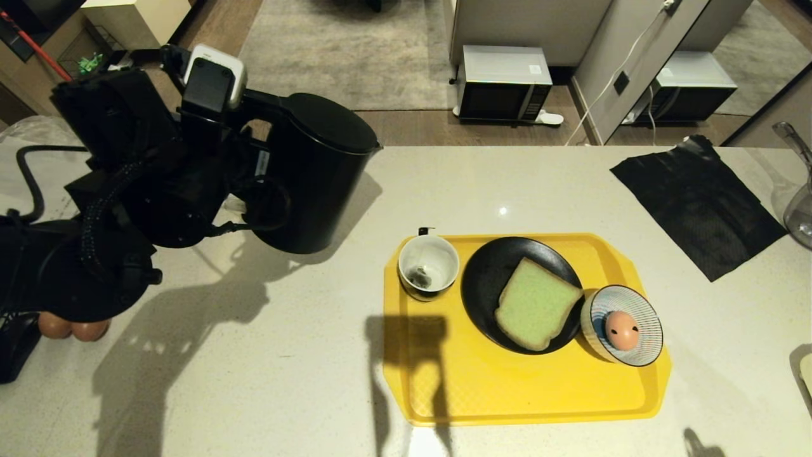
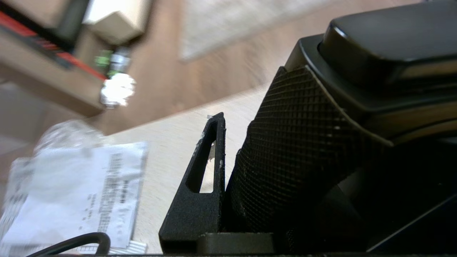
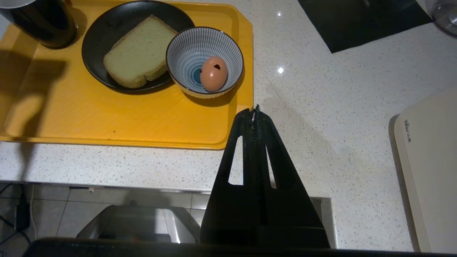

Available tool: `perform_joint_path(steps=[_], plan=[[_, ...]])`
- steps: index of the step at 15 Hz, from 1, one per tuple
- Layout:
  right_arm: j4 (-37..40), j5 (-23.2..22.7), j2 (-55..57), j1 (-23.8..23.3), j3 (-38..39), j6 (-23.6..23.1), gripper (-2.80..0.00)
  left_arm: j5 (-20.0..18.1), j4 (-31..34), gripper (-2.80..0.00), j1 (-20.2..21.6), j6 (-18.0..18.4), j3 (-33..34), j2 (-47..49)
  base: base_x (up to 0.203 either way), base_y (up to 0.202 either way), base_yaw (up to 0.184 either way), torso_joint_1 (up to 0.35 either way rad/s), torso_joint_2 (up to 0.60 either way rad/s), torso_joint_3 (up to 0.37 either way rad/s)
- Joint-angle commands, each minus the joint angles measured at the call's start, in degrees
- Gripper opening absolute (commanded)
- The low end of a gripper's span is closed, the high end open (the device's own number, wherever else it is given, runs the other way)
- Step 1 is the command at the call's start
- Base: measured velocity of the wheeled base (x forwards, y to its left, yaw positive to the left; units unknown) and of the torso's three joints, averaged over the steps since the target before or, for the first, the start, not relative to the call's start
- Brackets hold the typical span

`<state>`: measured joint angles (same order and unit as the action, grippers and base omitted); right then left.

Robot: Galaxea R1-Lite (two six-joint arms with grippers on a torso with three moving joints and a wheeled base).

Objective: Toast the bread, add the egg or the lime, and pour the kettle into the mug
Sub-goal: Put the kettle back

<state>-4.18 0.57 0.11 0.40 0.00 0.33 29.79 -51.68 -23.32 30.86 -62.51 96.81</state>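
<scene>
My left gripper keeps holding the kettle for now, since the tilted kettle's base (image 1: 293,245) hangs above the pale counter. I should lower the kettle about 5 cm first, before letting go.
The black kettle (image 1: 317,171) hangs tilted above the counter's left side, and my left gripper (image 1: 254,197) is shut on its handle. In the left wrist view one finger (image 2: 205,167) lies against the textured kettle handle (image 2: 296,150). The mug (image 1: 428,266), white inside with a teabag, stands on the yellow tray (image 1: 526,393). Bread (image 1: 536,311) lies on a black plate (image 1: 488,285). The spotted egg (image 1: 622,329) sits in a striped bowl (image 1: 647,304). My right gripper (image 3: 254,112) is shut and empty, near the tray's front right corner. No lime is in view.
Two plain brown eggs (image 1: 73,329) lie at the left edge under my arm. A black cloth (image 1: 698,203) and a glass vessel (image 1: 799,209) are at the back right. A pale board (image 3: 428,171) sits at the right. A plastic bag with paper (image 2: 71,192) lies at the counter's far left.
</scene>
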Motion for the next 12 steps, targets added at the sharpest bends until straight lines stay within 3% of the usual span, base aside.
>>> perform_joint_path(steps=[1,7,12], plan=[[-0.04,-0.05,0.03,0.00,1.54,0.02,-2.80,0.03,-9.90,-2.80,2.37,-0.10,2.59,3.35,0.000,0.000,0.000,0.000,0.00,0.000],[-0.04,-0.05,-0.01,0.04,1.53,0.02,-2.80,0.09,-33.58,-2.80,3.90,0.26,2.62,15.73,0.000,0.000,0.000,0.000,0.00,0.000],[-0.04,-0.05,0.04,0.04,1.58,0.02,-2.80,0.09,-35.98,-2.80,3.98,0.60,2.22,19.65,0.000,0.000,0.000,0.000,0.00,0.000]])
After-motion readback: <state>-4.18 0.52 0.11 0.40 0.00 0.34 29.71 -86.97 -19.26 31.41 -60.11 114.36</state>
